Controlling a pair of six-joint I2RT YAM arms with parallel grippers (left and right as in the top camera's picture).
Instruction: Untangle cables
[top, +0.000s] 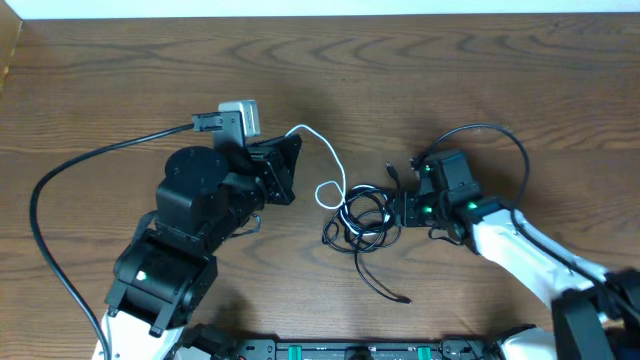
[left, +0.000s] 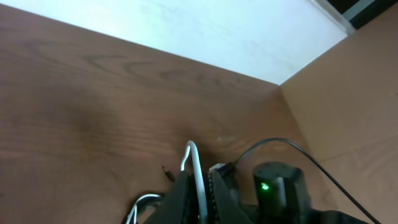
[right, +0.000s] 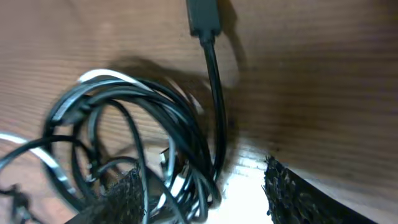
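Note:
I next need to grab the black cable loops with my right gripper at the bundle's edge (top: 394, 218), where the white cable (top: 335, 160) runs among them, so that I can untangle them.
A thin white cable (top: 335, 160) arcs over the wooden table from my left gripper (top: 292, 150) down into a knotted bundle of black cables (top: 362, 215) at the centre. In the left wrist view the left gripper (left: 200, 190) is shut on the white cable (left: 198, 168), which runs up between its fingers. My right gripper (top: 398, 210) sits at the bundle's right edge. In the right wrist view it (right: 205, 196) is open, with black cable loops (right: 155, 124) lying against its left finger (right: 121, 196). A black plug (right: 202, 18) points away above them.
One black cable tail (top: 385, 288) trails toward the front edge. Thick robot wires (top: 505, 135) curve at the far left (top: 60, 180) and above the right arm. A black rail (top: 360, 350) runs along the table's front. A white wall borders the back.

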